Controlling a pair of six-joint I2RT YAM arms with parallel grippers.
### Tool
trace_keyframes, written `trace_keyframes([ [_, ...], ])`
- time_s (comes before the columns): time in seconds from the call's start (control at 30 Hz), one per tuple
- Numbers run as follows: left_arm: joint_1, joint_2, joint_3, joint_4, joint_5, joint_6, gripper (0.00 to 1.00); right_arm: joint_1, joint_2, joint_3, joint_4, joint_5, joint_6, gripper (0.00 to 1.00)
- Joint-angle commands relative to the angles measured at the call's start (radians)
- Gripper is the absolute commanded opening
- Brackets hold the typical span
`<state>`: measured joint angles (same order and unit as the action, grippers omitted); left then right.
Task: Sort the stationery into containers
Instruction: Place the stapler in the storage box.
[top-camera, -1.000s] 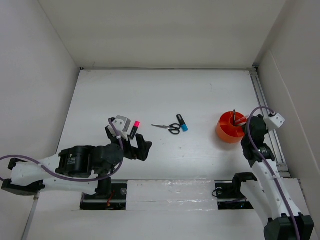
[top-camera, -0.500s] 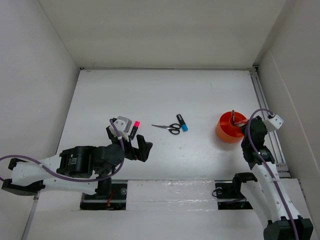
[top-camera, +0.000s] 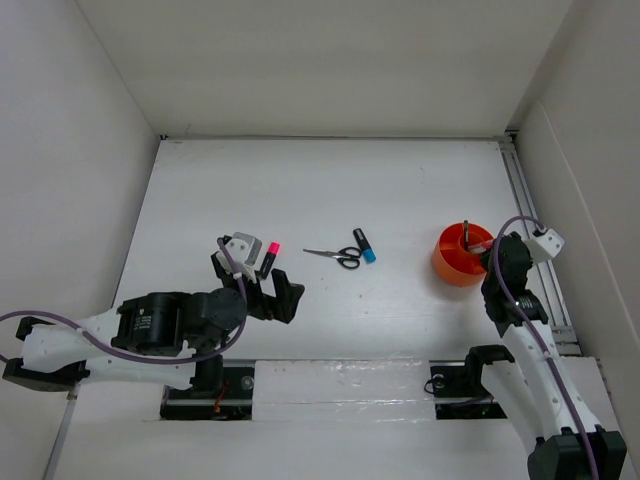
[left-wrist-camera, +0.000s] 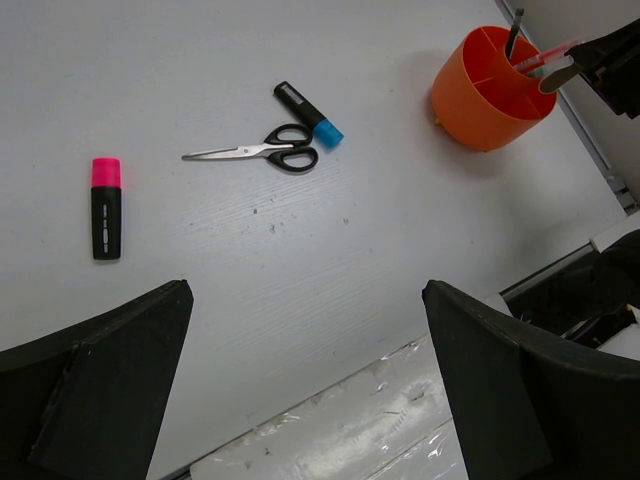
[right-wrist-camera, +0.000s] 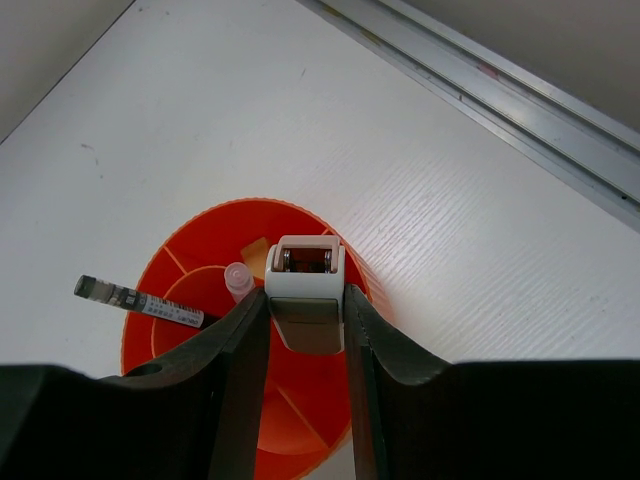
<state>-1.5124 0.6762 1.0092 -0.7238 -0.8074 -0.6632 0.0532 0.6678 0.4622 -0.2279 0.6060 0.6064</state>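
My right gripper should open now: the stapler is above the orange cup's open inside, within the cup's rim and beside the pens, and would land there.
The orange cup (top-camera: 458, 264) stands at the right, and my right gripper (top-camera: 494, 246) hangs over its near right rim. In the right wrist view this gripper (right-wrist-camera: 306, 305) is shut on a small white and grey stapler, held above the cup (right-wrist-camera: 300, 415). Inside the cup are a dark pen (right-wrist-camera: 140, 301), a clear-capped pen end (right-wrist-camera: 238, 278) and a tan eraser (right-wrist-camera: 255, 258). The pink-capped marker (top-camera: 270, 256), scissors (top-camera: 335, 256) and blue-capped marker (top-camera: 364, 245) lie mid-table. My left gripper (top-camera: 257, 290) is open and empty, near the pink marker (left-wrist-camera: 106, 207).
A metal rail (top-camera: 528, 215) runs along the table's right edge, to the right of the cup. White walls close the table on three sides. In the left wrist view the scissors (left-wrist-camera: 262, 154) and blue marker (left-wrist-camera: 310, 114) lie side by side, left of the cup (left-wrist-camera: 480, 100).
My right gripper has edged slightly over the cup with the white stapler still in it. The left arm and the items on the table have not moved.
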Motion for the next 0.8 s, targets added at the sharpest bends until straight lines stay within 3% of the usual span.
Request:
trace_keyframes([
  [0.0,-0.002,-0.006,-0.003,0.032,-0.003,0.01,1.0,-0.006,-0.007,0.016,0.035,-0.005,0.012,0.01],
  [0.23,-0.002,-0.015,-0.003,0.032,-0.003,0.019,1.0,-0.006,0.003,0.026,0.035,-0.005,0.012,0.17],
  [0.33,-0.002,-0.015,-0.003,0.032,-0.003,0.019,1.0,-0.006,0.003,0.026,0.035,-0.005,0.012,0.19],
  [0.6,-0.002,-0.015,-0.003,0.032,-0.003,0.019,1.0,-0.006,0.003,0.026,0.025,-0.005,0.012,0.42],
  [0.67,-0.002,-0.015,-0.003,0.032,-0.003,0.019,1.0,-0.006,0.003,0.026,0.025,-0.005,0.021,0.42],
  [0.77,-0.002,-0.015,-0.003,0.032,-0.003,0.019,1.0,-0.006,0.003,0.026,0.016,-0.005,0.021,0.58],
])
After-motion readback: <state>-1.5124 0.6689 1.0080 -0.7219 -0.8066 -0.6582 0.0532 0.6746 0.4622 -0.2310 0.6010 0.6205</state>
